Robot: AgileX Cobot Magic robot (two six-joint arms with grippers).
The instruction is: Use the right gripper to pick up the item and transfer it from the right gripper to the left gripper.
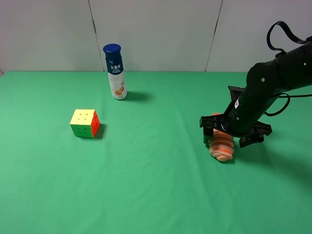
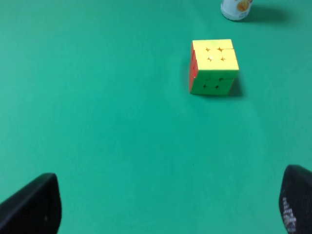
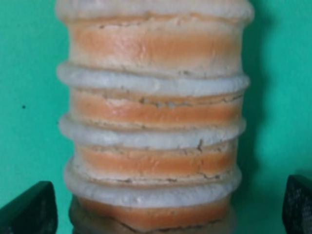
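My right gripper is to grab the roll next by its narrower end, so the roll's wider ribbed end (image 1: pixel 223 152) stays free for my left gripper.
The item (image 1: pixel 222 147), an orange-pink ribbed roll with pale stripes, lies on the green table at the right. My right gripper (image 1: pixel 227 140) is lowered over its far end, open, one black finger on each side. In the right wrist view the item (image 3: pixel 153 122) fills the frame, and the fingertips (image 3: pixel 27 209) stand clear of its sides without touching. My left gripper (image 2: pixel 163 209) is open over bare cloth with nothing between its fingertips (image 2: pixel 29 207). The left arm is out of the exterior high view.
A multicoloured puzzle cube (image 1: pixel 85 123) sits at the left of the green table (image 1: pixel 156 195), also ahead of the left gripper as the cube (image 2: pixel 213 67). A white bottle with a blue cap (image 1: pixel 115 71) stands upright near the back wall.
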